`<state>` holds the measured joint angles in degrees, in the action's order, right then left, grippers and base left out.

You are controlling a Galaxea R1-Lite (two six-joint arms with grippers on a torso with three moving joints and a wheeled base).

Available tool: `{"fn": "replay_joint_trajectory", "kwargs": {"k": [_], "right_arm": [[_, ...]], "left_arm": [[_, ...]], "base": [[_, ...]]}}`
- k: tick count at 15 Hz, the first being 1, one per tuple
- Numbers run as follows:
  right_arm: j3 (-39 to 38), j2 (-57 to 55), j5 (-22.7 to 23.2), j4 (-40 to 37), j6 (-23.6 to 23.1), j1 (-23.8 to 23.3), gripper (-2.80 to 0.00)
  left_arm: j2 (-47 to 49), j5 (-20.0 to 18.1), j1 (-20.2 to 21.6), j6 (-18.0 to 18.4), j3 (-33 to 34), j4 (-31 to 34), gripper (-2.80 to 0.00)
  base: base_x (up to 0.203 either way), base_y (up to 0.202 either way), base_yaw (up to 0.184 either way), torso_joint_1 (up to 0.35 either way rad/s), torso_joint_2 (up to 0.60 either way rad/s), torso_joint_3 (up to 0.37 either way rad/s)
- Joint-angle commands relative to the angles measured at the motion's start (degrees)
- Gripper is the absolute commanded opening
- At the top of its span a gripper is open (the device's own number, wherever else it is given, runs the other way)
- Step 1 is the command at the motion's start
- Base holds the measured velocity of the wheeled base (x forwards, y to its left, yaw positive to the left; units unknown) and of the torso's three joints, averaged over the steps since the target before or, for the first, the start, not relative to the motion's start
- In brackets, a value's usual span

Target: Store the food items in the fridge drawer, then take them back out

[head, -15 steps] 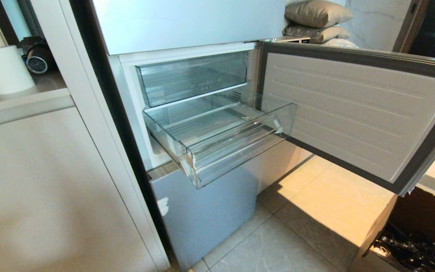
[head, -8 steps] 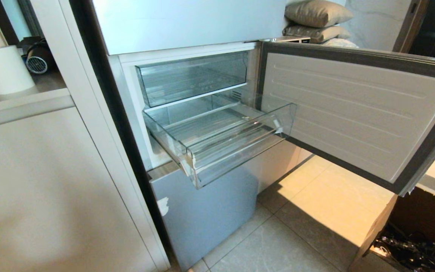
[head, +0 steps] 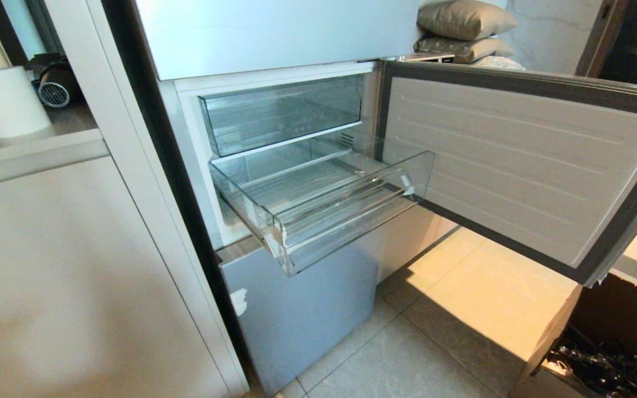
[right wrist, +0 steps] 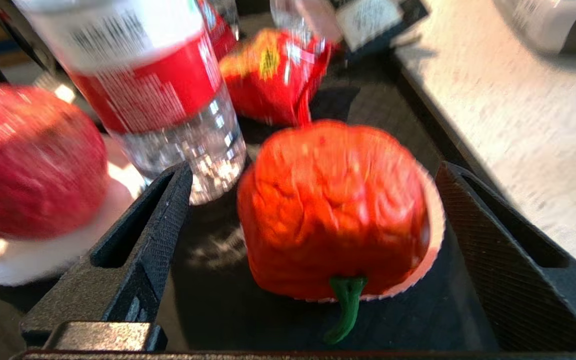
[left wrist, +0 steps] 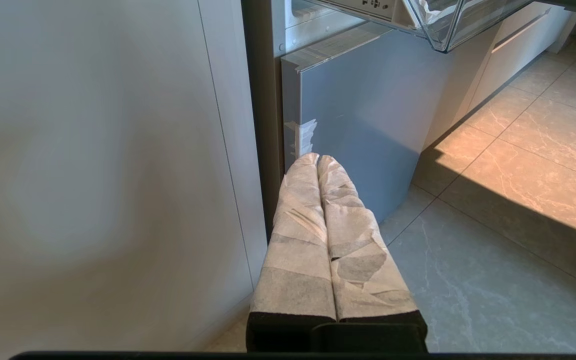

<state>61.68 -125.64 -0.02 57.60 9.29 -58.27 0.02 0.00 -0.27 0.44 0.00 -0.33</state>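
My right gripper grabs the bell pepper by its red-orange sides next, to store it in the clear fridge drawer.
The fridge has its middle door swung wide to the right. The clear fridge drawer is pulled out and holds nothing. Neither gripper shows in the head view. My right gripper is open, its black fingers on either side of a red-orange bell pepper with a green stem, which sits in a white paper cup on a black tray. A red apple rests on a white pad beside it. My left gripper is shut and empty, low by the fridge's bottom panel.
A water bottle with a red label and a red snack packet stand behind the pepper; a pale counter borders the tray. A second clear bin sits above the drawer. Beige cabinet left, open cardboard box lower right.
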Motion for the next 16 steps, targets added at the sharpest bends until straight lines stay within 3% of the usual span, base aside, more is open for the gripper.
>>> {"fn": "replay_joint_trajectory", "kwargs": {"k": [1, 6, 7, 12, 16], "right_arm": [[-0.1, -1.3, 0.3, 0.5, 0.1, 0.0, 0.00], [-0.1, -2.2, 0.4, 1.8, 0.1, 0.0, 0.00], [0.0, -2.4, 0.4, 1.9, 0.2, 0.0, -2.80], [0.0, -1.6, 0.4, 1.9, 0.2, -1.0, -2.80], [-2.7, 8.2, 0.3, 1.6, 0.0, -2.2, -2.80]], "left_arm": [[-0.1, 0.0, 0.0, 0.0, 0.1, 0.0, -2.80], [-0.1, 0.0, 0.0, 0.0, 0.1, 0.0, -2.80], [-0.2, 0.0, 0.0, 0.0, 0.1, 0.0, -2.80], [-0.1, 0.0, 0.0, 0.0, 0.1, 0.0, -2.80], [-0.1, 0.0, 0.0, 0.0, 0.1, 0.0, -2.80]], "base": [[0.000, 0.000, 0.000, 0.000, 0.00, 0.000], [0.000, 0.000, 0.000, 0.000, 0.00, 0.000], [0.000, 0.000, 0.000, 0.000, 0.00, 0.000], [0.000, 0.000, 0.000, 0.000, 0.00, 0.000], [0.000, 0.000, 0.000, 0.000, 0.00, 0.000]]}}
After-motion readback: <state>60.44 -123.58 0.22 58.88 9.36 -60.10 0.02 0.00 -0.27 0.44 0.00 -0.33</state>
